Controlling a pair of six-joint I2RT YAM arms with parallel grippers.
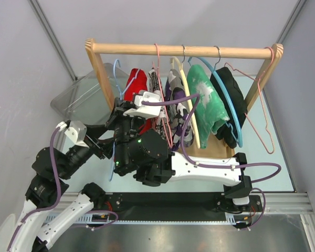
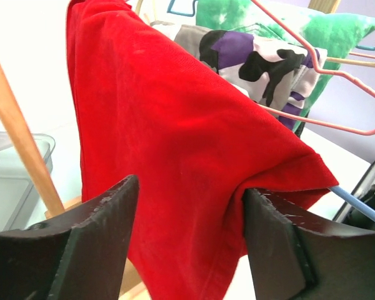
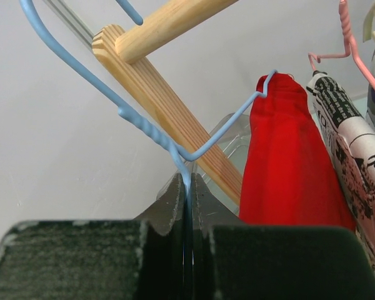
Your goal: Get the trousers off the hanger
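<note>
The robot's left hand will next grab the red trousers' fold (image 2: 197, 201) beneath the hanger's bottom bar, with the bar kept outside its fingers. Then it can remove the trousers.
The red trousers (image 1: 138, 84) hang folded over a light blue wire hanger (image 1: 117, 73) at the left end of the wooden rail. In the left wrist view the trousers (image 2: 175, 156) fill the space between the spread fingers of my left gripper (image 2: 190, 187). That gripper is open, and its right finger (image 2: 275, 244) touches a fold of the cloth. My right gripper (image 3: 187, 187) is shut on the blue hanger (image 3: 144, 125) just below its twisted neck. The trousers (image 3: 287, 156) hang to the right of it. The hanger's bottom bar (image 2: 356, 206) pokes out of the cloth.
The wooden rack (image 1: 184, 50) also carries a purple, black and white patterned garment (image 1: 176, 100), a green tie-dye one (image 1: 207, 100), a black one (image 1: 233, 100) and a bare pink hanger (image 1: 262, 105). A clear plastic bin (image 1: 79, 97) stands left of the rack's slanted post (image 3: 169, 119).
</note>
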